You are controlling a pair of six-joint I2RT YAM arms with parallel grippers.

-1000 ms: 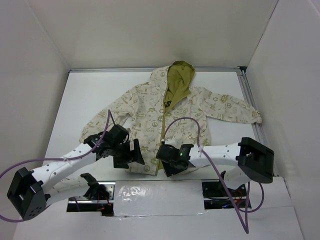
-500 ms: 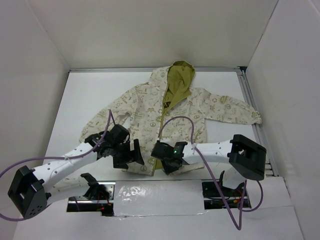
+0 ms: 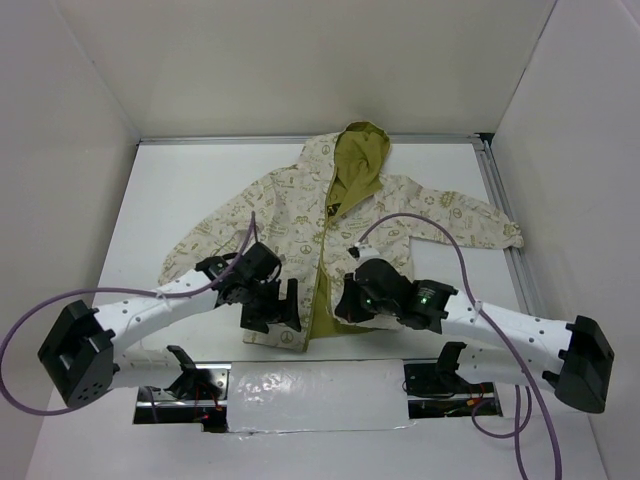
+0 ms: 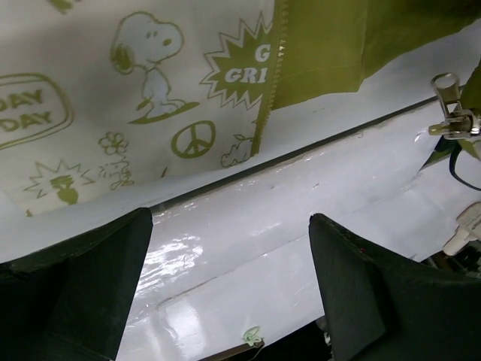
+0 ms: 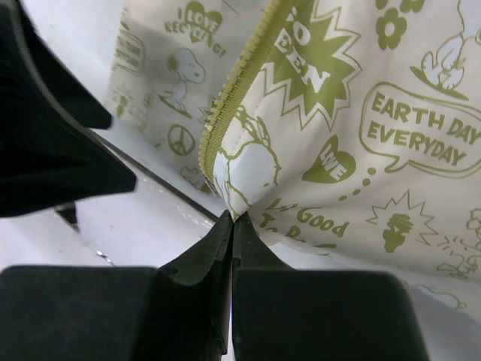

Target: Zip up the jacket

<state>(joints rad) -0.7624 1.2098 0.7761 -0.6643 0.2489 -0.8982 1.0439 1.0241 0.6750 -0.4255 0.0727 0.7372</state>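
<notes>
I will next use my left gripper to pinch the loose front panel's hem right beside its zipper edge. That keeps the teeth free to zip the jacket.
The cream jacket with olive prints lies flat on the table, hood at the far side. Its front is unzipped and olive lining shows near the hem. My right gripper is shut on the bottom hem corner of the jacket's right front panel, beside the zipper teeth; the pinch point is plain in the right wrist view. My left gripper hovers open over the left panel's hem. In the left wrist view its fingers stand wide apart with only shiny table between them, just below the left panel and its zipper edge.
A shiny taped strip runs along the table's near edge between the arm bases. A metal rail lines the right side. White walls enclose the table. Purple cables loop over both arms.
My right gripper has shut on the hem corner and drawn it rightward and away, baring more olive lining; its arm swung out to the right. My left gripper moved slightly right, still open.
</notes>
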